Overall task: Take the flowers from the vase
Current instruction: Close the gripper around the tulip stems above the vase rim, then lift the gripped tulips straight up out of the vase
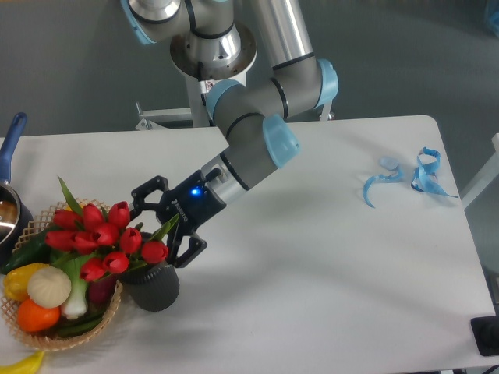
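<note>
My gripper is to grab the stems of the flowers next, so that it can lift the flowers from the vase.
The flowers, a bunch of red tulips with green leaves, stand in the dark grey ribbed vase at the table's front left. My gripper is open, reaching in from the right at the height of the blooms. One finger sits above the bunch near the top tulip and the other lies by the vase's rim on the right. A green leaf pokes up between the fingers. The fingers are apart around the bunch's right side, not closed on it.
A wicker basket of vegetables and fruit touches the vase's left side. A pot with a blue handle sits at the left edge. Blue ribbon scraps lie at the right rear of the white table.
</note>
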Available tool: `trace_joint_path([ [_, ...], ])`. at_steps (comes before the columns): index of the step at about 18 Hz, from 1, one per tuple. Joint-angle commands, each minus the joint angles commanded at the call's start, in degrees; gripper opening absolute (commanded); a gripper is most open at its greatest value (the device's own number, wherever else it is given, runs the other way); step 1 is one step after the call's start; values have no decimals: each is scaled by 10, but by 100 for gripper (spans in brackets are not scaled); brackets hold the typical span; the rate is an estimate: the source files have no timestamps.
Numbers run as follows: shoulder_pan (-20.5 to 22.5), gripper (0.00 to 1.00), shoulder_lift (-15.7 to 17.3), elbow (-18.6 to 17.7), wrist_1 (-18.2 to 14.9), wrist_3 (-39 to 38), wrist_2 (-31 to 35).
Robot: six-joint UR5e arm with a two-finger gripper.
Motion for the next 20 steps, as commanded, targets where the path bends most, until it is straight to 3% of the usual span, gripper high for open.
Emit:
trace_joint_path([
  [3,-10,97,-8,3,9,-1,0],
  [4,-10,86,-7,4,10,-1,0],
  [7,-9,27,-7,4,10,0,-1],
  [8,-9,16,-7,4,10,1,0],
  [10,-7,6,-4,8,11,0,0],
  [20,9,4,17,31,11,-7,-24],
])
